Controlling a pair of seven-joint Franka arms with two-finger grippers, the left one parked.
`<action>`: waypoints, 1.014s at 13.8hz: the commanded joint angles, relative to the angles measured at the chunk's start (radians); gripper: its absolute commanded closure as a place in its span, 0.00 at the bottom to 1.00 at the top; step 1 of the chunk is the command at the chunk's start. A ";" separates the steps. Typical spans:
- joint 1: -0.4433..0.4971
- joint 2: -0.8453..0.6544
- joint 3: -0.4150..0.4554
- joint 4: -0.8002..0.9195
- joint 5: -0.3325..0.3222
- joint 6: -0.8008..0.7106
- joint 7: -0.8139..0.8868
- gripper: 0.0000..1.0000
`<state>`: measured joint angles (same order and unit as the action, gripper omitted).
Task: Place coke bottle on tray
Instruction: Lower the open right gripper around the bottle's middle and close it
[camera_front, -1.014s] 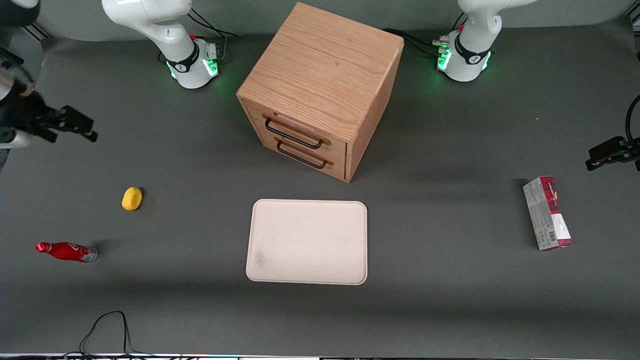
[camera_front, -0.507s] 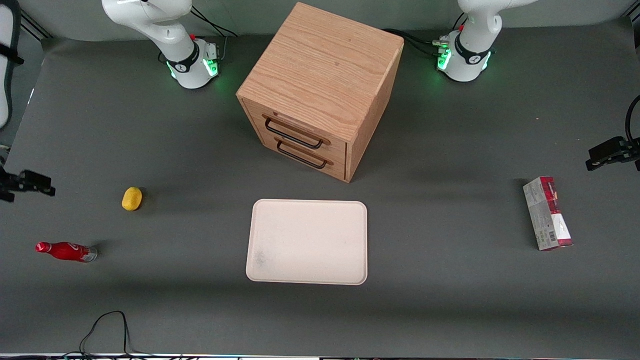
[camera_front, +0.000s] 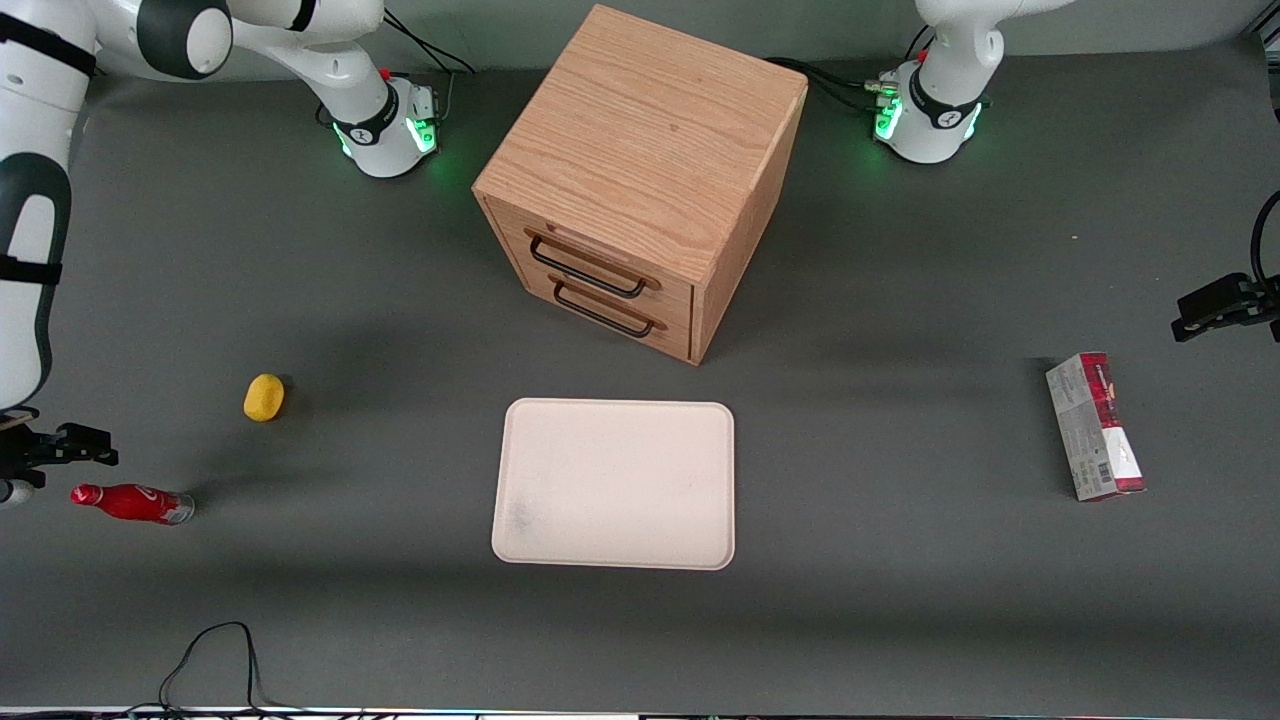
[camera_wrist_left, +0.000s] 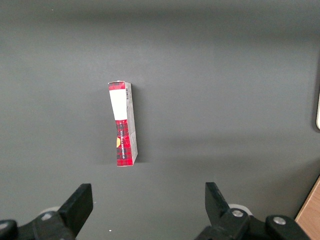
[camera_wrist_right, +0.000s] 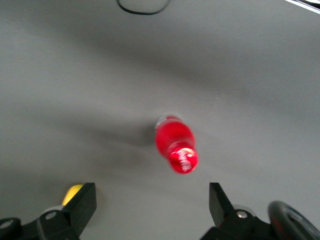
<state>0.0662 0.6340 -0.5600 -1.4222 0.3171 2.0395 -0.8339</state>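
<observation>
I should grab the bottle (camera_front: 88, 494) around its middle with my right gripper next, so that I can place the coke bottle on the cream tray (camera_front: 614, 484).
The coke bottle (camera_front: 132, 503), slim and red with a red cap and silvery base, stands on the grey table toward the working arm's end. In the right wrist view the bottle (camera_wrist_right: 176, 143) shows from above, cap toward the camera. My right gripper (camera_front: 60, 455) hovers above the table just beside the bottle, a little farther from the front camera. Its fingers are open wide with nothing between them (camera_wrist_right: 151, 210); the bottle lies ahead of them, apart. The cream tray (camera_front: 614, 484) lies flat at the table's middle, in front of the wooden cabinet, with nothing on it.
A yellow lemon-like object (camera_front: 264, 397) lies near the bottle, farther from the front camera, and shows by one finger (camera_wrist_right: 73, 193). A wooden two-drawer cabinet (camera_front: 640, 180) stands mid-table. A red-and-grey carton (camera_front: 1095, 426) lies toward the parked arm's end. A black cable (camera_front: 215, 650) loops at the near edge.
My right gripper has moved nearer to the front camera and down, from well past the lemon to just beside the bottle. The bottle and tray have not moved.
</observation>
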 joint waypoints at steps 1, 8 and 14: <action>-0.017 0.050 -0.012 0.043 0.063 0.019 -0.048 0.00; -0.054 0.147 -0.012 0.109 0.177 0.064 -0.129 0.00; -0.052 0.159 -0.011 0.103 0.214 0.035 -0.126 0.32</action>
<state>0.0188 0.7734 -0.5647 -1.3456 0.4962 2.0994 -0.9330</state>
